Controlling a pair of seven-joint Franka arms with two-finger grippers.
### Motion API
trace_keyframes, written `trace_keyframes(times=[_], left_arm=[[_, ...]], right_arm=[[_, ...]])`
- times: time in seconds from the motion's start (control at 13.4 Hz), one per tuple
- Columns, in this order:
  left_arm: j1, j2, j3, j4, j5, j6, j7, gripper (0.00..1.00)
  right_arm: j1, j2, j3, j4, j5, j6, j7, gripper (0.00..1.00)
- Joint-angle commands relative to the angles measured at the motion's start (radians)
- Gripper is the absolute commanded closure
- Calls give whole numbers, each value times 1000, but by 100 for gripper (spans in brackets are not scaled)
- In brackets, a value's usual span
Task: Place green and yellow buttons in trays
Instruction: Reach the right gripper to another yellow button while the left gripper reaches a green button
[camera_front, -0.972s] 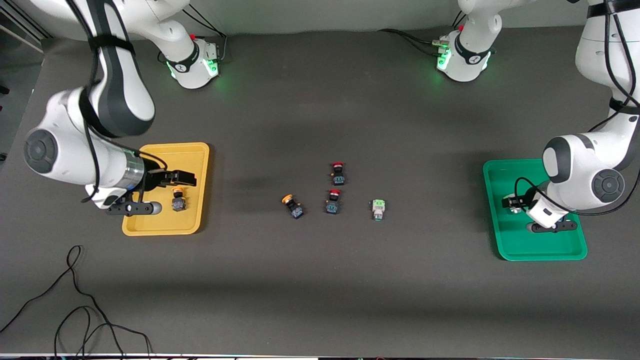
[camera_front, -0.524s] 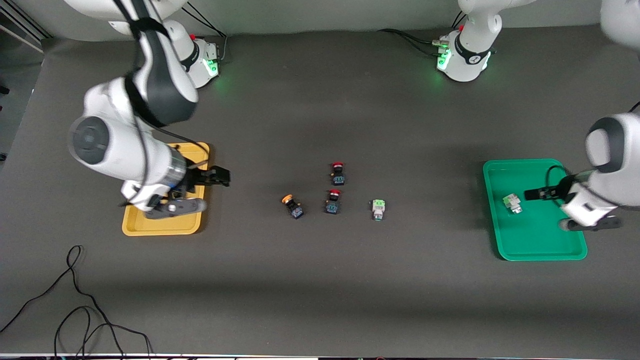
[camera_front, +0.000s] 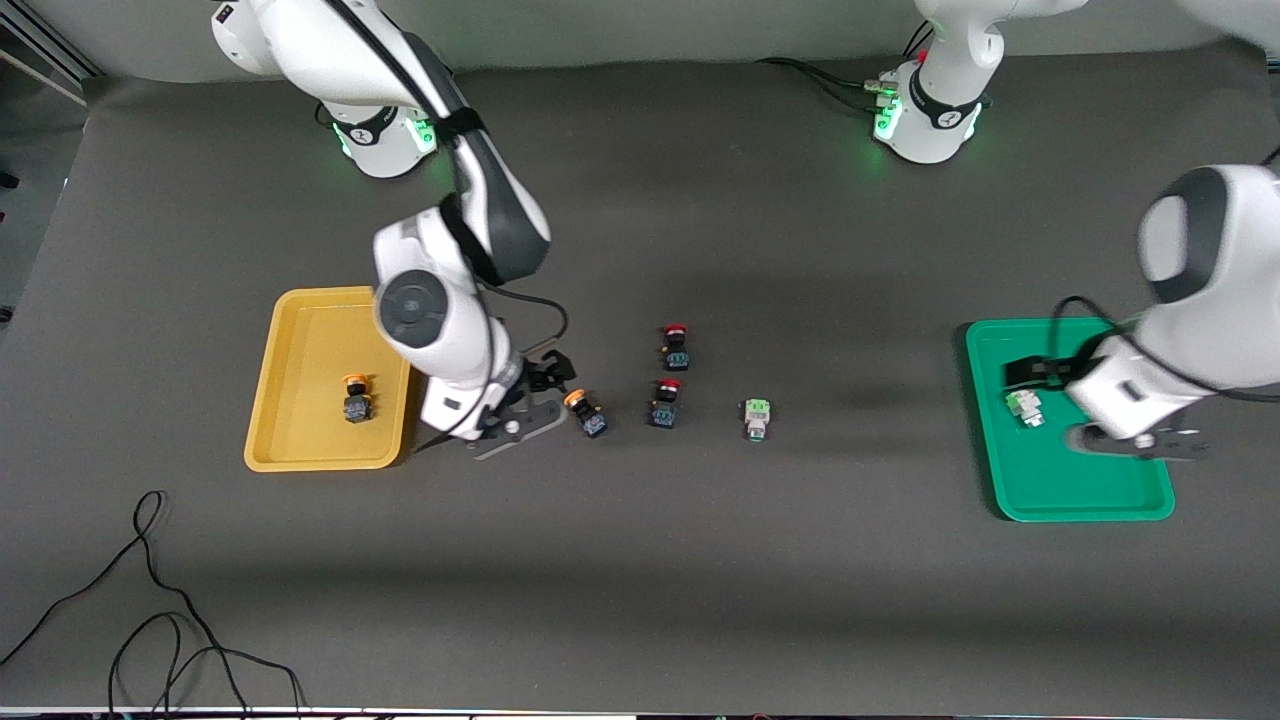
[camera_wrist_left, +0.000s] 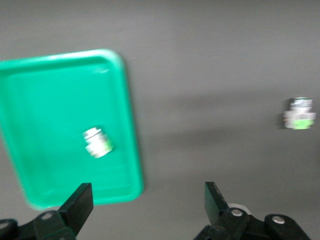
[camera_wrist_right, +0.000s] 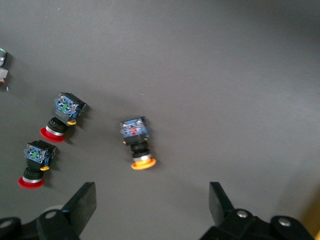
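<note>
My right gripper grabs the loose yellow button by its boxy switch body (camera_front: 593, 422) next, to place the button in the yellow tray (camera_front: 300, 455).
One yellow button (camera_front: 356, 397) lies in the yellow tray (camera_front: 300, 455). A second yellow button (camera_front: 587, 412) lies on the table, also in the right wrist view (camera_wrist_right: 137, 142). My right gripper (camera_front: 556, 372) is open and empty, just beside it toward the yellow tray (camera_wrist_right: 152, 200). One green button (camera_front: 1023, 406) lies in the green tray (camera_front: 1060, 480), also in the left wrist view (camera_wrist_left: 96, 142). Another green button (camera_front: 756, 418) lies on the table (camera_wrist_left: 299, 114). My left gripper (camera_front: 1030, 372) is open and empty above the green tray's (camera_wrist_left: 50, 110) rim (camera_wrist_left: 147, 197).
Two red-capped black switches (camera_front: 676, 346) (camera_front: 666, 402) lie between the loose yellow and green buttons, also in the right wrist view (camera_wrist_right: 62, 117) (camera_wrist_right: 35, 162). A black cable (camera_front: 150, 620) lies near the front edge at the right arm's end.
My right gripper left a yellow button in the yellow tray and swung to the loose yellow button. My left gripper let go of a green button in the green tray and rose.
</note>
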Motion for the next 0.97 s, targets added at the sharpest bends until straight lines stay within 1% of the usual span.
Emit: trace_keyframes(times=[0.0, 0.07, 0.22, 0.45, 0.52, 0.6, 0.67, 0.75, 0.82, 0.9], left_arm=[[-101, 49, 14, 9, -64, 66, -99, 1], [-152, 67, 16, 9, -78, 97, -151, 1], [-221, 95, 16, 9, -77, 146, -232, 1], [-294, 109, 16, 10, -75, 180, -239, 1], [-324, 126, 16, 10, -68, 206, -259, 1], [-342, 135, 17, 10, -64, 218, -303, 1], [-353, 141, 17, 10, -64, 220, -337, 1], [-368, 150, 17, 10, -64, 229, -363, 1], [-387, 167, 17, 6, -61, 246, -403, 1], [-405, 186, 17, 4, -40, 261, -445, 1]], right_arm=[[55, 90, -15, 9, 73, 69, -13, 0], [69, 113, -15, -9, 74, 110, 0, 0], [85, 161, -15, -34, 74, 181, 18, 0], [99, 227, -15, -34, 76, 276, 20, 1], [100, 250, -13, -34, 76, 317, 20, 6], [99, 268, -3, -34, 76, 362, 20, 18], [97, 276, 7, -35, 82, 385, 23, 83], [97, 276, 7, -37, 123, 387, 24, 100], [99, 273, 5, -38, 166, 387, 24, 100], [99, 267, 5, -40, 173, 385, 26, 100]])
